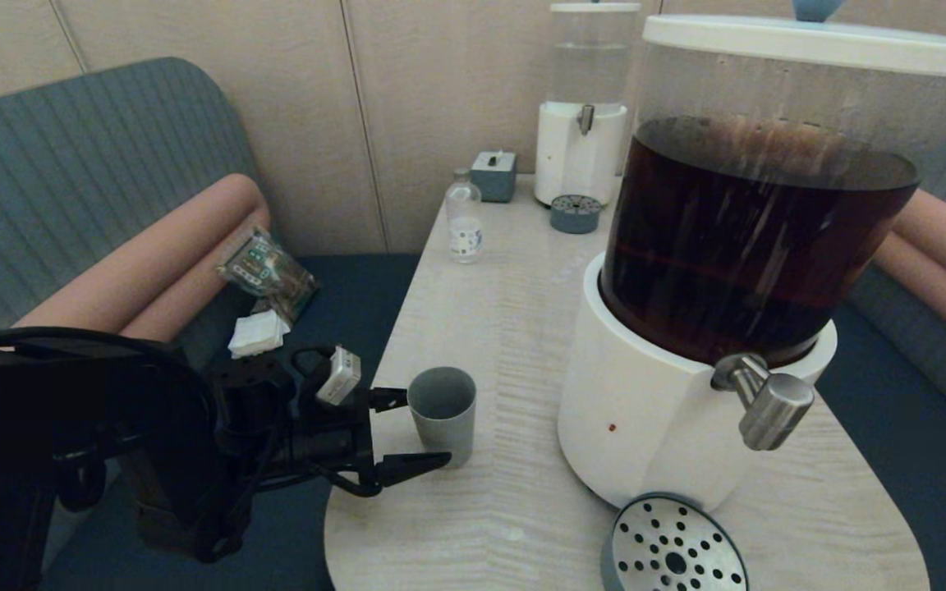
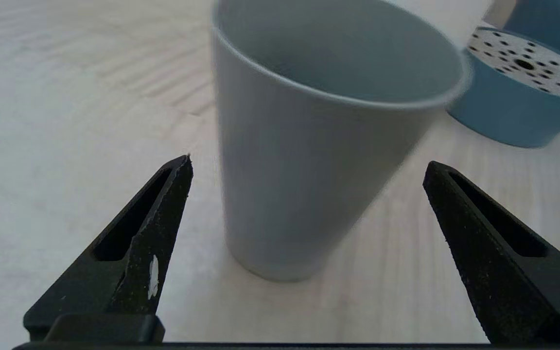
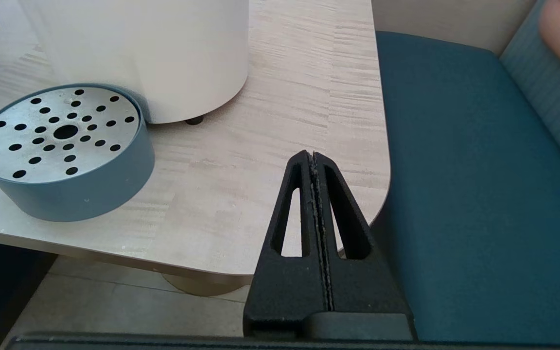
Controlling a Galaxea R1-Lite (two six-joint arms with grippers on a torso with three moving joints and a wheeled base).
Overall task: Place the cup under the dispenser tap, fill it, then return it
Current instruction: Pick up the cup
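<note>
My left gripper's fingers reach short of the grey cup's widest part, so it should move about 3 cm forward, toward the cup (image 1: 443, 409) (image 2: 330, 140), before closing on the cup.
The grey cup (image 1: 443, 410) stands upright and empty on the table's left side, well to the left of the dispenser tap (image 1: 769, 402). My left gripper (image 1: 428, 428) reaches in from the left, open, one finger on each side of the cup and short of its widest part. The left wrist view shows the cup (image 2: 309, 160) between the spread fingers (image 2: 163, 209) with gaps on both sides. The right gripper (image 3: 312, 155) is shut and empty, hovering by the table's near right corner, out of the head view.
The large dispenser (image 1: 752, 230) of dark liquid fills the right of the table (image 1: 506, 328). Its round perforated drip tray (image 1: 674, 546) lies below the tap. A small bottle (image 1: 464, 217), grey box (image 1: 493, 175) and smaller dispenser (image 1: 581, 107) stand at the back. Sofa seats flank the table.
</note>
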